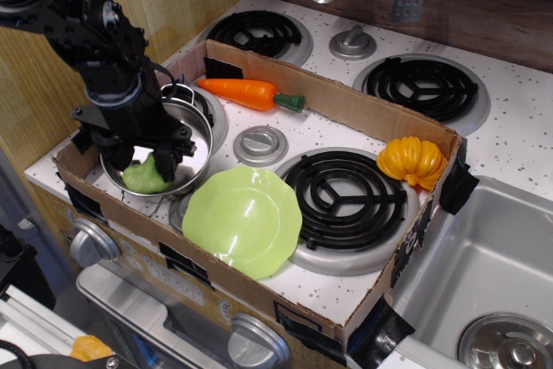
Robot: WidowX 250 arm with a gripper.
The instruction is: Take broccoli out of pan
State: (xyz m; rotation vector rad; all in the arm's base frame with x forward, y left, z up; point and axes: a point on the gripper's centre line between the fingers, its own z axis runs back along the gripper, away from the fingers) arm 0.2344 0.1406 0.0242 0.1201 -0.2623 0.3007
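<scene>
Next, my gripper grabs the pale-green broccoli by its stem [153,161] to lift the broccoli out of the steel pan [198,139].
The pale-green broccoli [143,177] lies on the bottom of the shiny steel pan [198,139] at the front left of the stove. My black gripper [140,160] is lowered into the pan from above. Its jaws are apart, one finger on each side of the broccoli's top. The arm hides the back of the pan and part of the broccoli. I cannot tell whether the fingers touch the broccoli.
A lime-green plate [244,220] lies right of the pan. An orange carrot [244,92] lies behind it, and a yellow pumpkin [410,162] sits at the right. A low cardboard wall [363,110] rings this area. A sink [484,274] lies at far right.
</scene>
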